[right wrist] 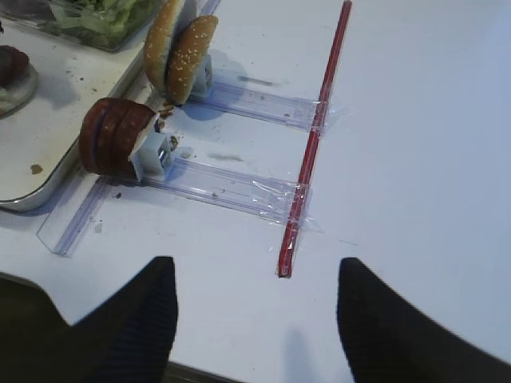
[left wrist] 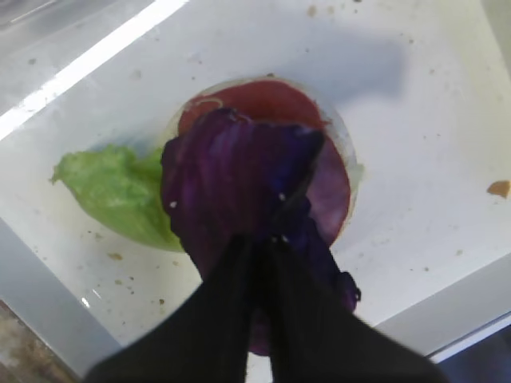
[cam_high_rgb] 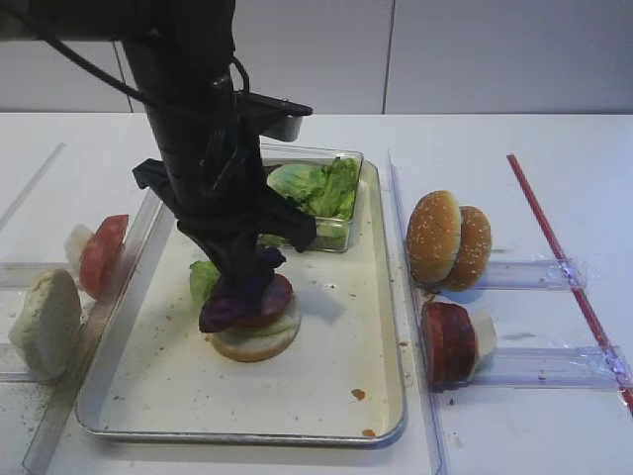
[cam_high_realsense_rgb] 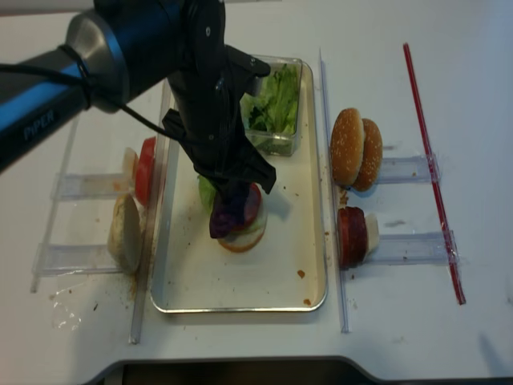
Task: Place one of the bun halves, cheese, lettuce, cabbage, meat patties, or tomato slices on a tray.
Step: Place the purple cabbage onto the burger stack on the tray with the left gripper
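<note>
The cabbage [cam_high_realsense_rgb: 228,216] is over the red slice on the bun [cam_high_realsense_rgb: 252,200]. My left gripper is ready to let go and should open.
My left gripper [left wrist: 267,239] is shut on the dark purple cabbage [left wrist: 231,175], which hangs just over a stack on the metal tray [cam_high_rgb: 326,376]. The stack is a pale bun half [cam_high_rgb: 259,344], a green lettuce leaf [left wrist: 112,191] and a red round slice [left wrist: 263,104]. In the high view the cabbage [cam_high_rgb: 232,307] drapes over the slice's left side; whether it rests on it I cannot tell. My right gripper [right wrist: 255,271] stands open over bare table, nothing between its fingers.
Sesame bun halves [cam_high_rgb: 447,239] and meat patties [cam_high_rgb: 450,341] stand in clear holders right of the tray. Tomato slices [cam_high_rgb: 102,252] and pale bun halves [cam_high_rgb: 45,322] stand on the left. A clear box of lettuce [cam_high_rgb: 321,188] sits at the tray's back. A red strip [cam_high_rgb: 564,267] lies far right.
</note>
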Controlling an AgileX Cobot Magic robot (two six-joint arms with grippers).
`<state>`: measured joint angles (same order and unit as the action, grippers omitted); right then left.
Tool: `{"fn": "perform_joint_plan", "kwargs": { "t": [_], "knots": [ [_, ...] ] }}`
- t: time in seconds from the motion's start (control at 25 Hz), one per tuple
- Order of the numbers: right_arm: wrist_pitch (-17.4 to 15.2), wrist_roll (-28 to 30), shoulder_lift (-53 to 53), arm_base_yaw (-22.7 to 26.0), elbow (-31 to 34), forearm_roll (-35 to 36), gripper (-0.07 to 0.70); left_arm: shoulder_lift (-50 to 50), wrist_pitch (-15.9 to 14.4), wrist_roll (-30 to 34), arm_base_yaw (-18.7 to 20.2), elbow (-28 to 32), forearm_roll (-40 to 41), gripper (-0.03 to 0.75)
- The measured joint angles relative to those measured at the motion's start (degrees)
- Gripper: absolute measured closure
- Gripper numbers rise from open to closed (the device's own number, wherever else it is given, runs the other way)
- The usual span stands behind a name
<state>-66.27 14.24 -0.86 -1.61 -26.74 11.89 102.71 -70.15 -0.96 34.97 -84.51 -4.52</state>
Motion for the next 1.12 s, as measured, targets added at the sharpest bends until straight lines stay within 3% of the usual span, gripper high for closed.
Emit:
{"fn": "perform_joint_plan", "kwargs": {
  "t": [0.24, 0.56, 0.64, 0.96, 1.12],
  "knots": [
    [0.00, 0.00, 0.00, 0.00, 0.00, 0.00, 0.176, 0.09, 1.09, 0.00, 0.00, 0.00, -0.54, 0.623],
    [0.00, 0.00, 0.00, 0.00, 0.00, 0.00, 0.176, 0.09, 1.18, -0.12, 0.00, 0.00, -1.21, 0.335],
    [0.00, 0.00, 0.00, 0.00, 0.00, 0.00, 0.176, 0.09, 1.18, -0.12, 0.00, 0.00, -1.21, 0.296],
    [0.00, 0.11, 0.00, 0.00, 0.00, 0.00, 0.176, 0.09, 0.18, -1.49, 0.00, -0.37, -1.21, 0.272],
    [0.00, 0.11, 0.00, 0.00, 0.00, 0.00, 0.176, 0.09, 0.06, -2.71, 0.00, -3.25, -0.73, 0.272]
  ]
}}
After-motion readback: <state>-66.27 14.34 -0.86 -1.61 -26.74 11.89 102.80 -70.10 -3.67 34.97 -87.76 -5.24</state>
